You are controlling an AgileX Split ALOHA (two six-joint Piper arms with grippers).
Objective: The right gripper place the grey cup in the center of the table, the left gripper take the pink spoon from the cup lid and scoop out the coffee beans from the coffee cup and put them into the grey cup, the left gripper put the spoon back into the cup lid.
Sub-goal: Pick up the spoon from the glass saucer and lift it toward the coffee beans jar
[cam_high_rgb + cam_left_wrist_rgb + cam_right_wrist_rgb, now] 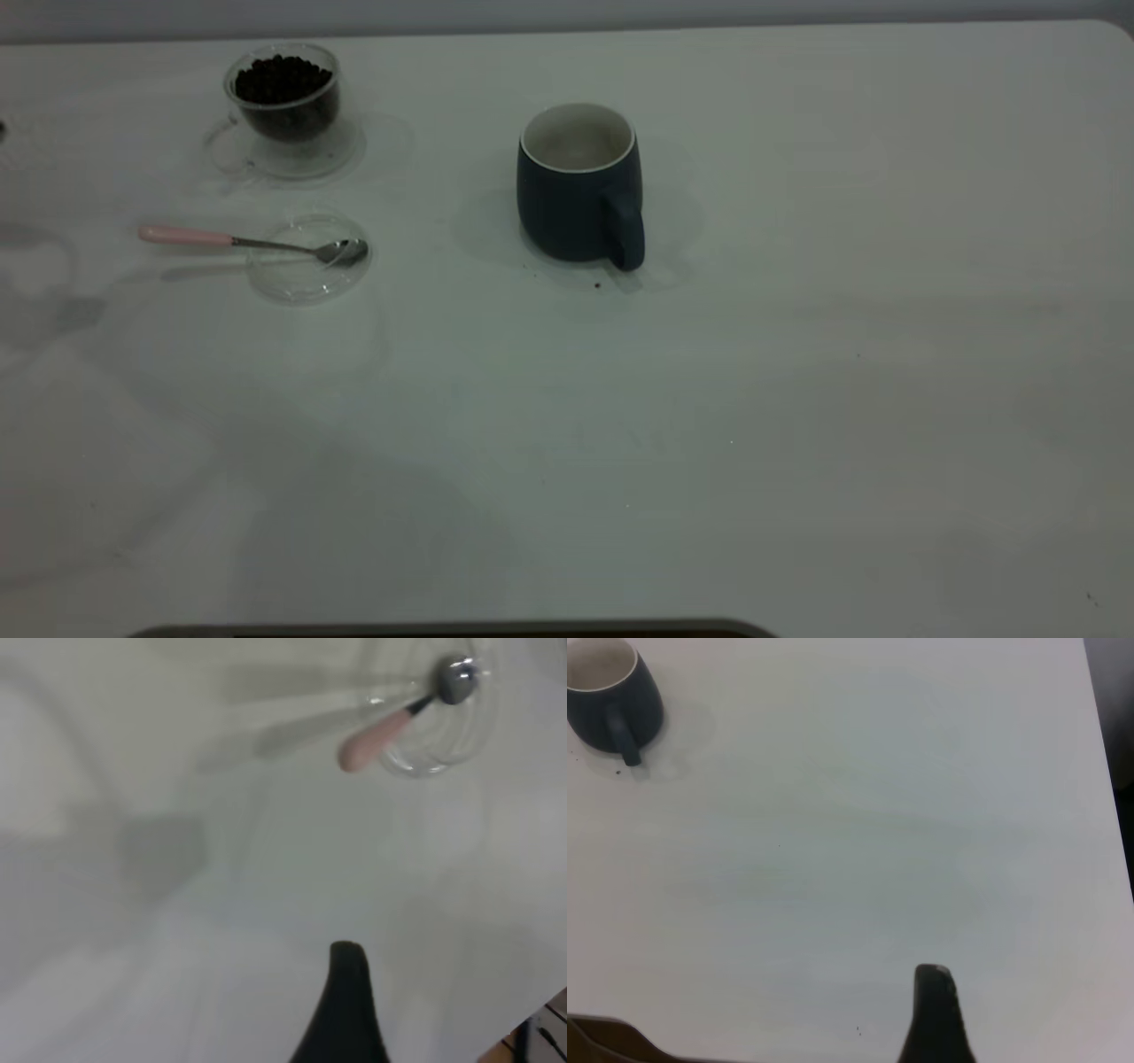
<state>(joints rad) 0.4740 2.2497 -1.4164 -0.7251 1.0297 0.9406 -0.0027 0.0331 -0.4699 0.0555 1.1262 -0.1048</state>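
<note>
I should grab the spoon by its pink handle [185,235] with my left gripper next. Then it can scoop coffee beans into the grey cup [580,186].
The grey cup [580,186] stands upright near the middle of the table [797,399], its handle facing the near edge and its inside looking empty; it also shows in the right wrist view [607,700]. The pink spoon [186,236] lies with its bowl on the cup lid [306,275] and its handle pointing left. The coffee cup [285,111], full of coffee beans [282,78], stands on its saucer behind the lid. Neither gripper is in the exterior view. Only a black tip of my left gripper [347,1010] shows, well short of the spoon [376,737] and lid [443,757]. My right gripper [937,1019] is far from the cup.
The clear saucer [235,158] sits under the coffee cup at the far left. A few dark specks [598,285] lie by the grey cup's handle. The table's edge shows in the right wrist view [1107,815].
</note>
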